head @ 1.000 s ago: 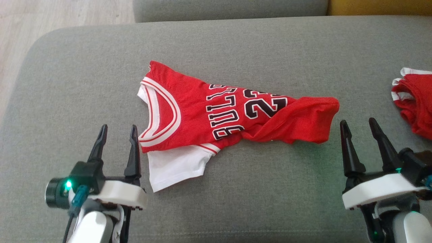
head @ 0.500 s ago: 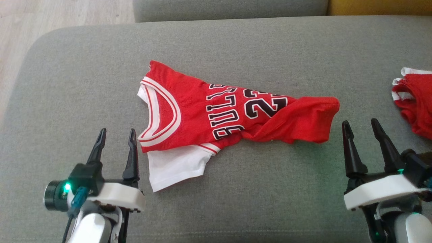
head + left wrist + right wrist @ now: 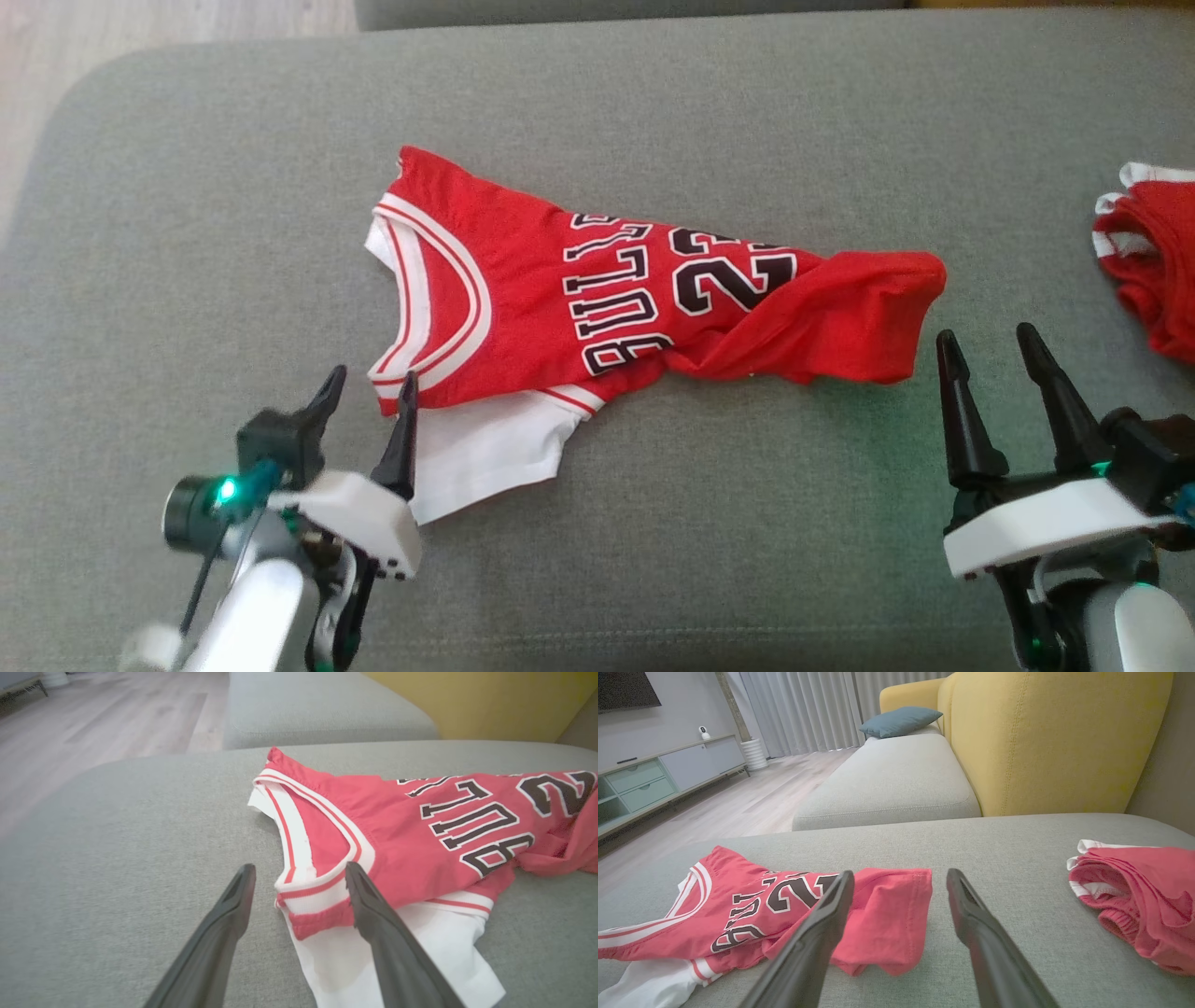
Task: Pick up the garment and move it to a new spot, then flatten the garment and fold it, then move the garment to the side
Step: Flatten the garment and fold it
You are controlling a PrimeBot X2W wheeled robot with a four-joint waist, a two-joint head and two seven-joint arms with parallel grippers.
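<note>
The lettered chest of the jersey lies flat while the bunched end [image 3: 857, 314] stands up, so my right gripper needs to grab the jersey by its red hem edge [image 3: 930, 319] next.
The garment [image 3: 597, 289] is a red jersey with black lettering and white sleeves, lying crumpled on the grey cushion [image 3: 653, 523]; its hem end is twisted and bunched at the right. It also shows as the garment [image 3: 406, 835] and the garment [image 3: 794, 905] in the wrist views. My left gripper [image 3: 372, 390] stands open at the jersey's near shoulder strap, its right finger at the strap's edge, the strap corner between the fingers [image 3: 369, 910]. My right gripper [image 3: 988, 341] is open just off the bunched hem, holding nothing.
A second red-and-white garment [image 3: 1153, 261] lies crumpled at the cushion's right edge. Another grey cushion [image 3: 887, 779] and a yellow sofa back [image 3: 1055, 737] lie beyond. Wooden floor [image 3: 37, 56] drops off at the far left.
My left gripper has moved down to the jersey's shoulder strap. The head camera has tilted slightly, shifting the picture. The right gripper has barely moved.
</note>
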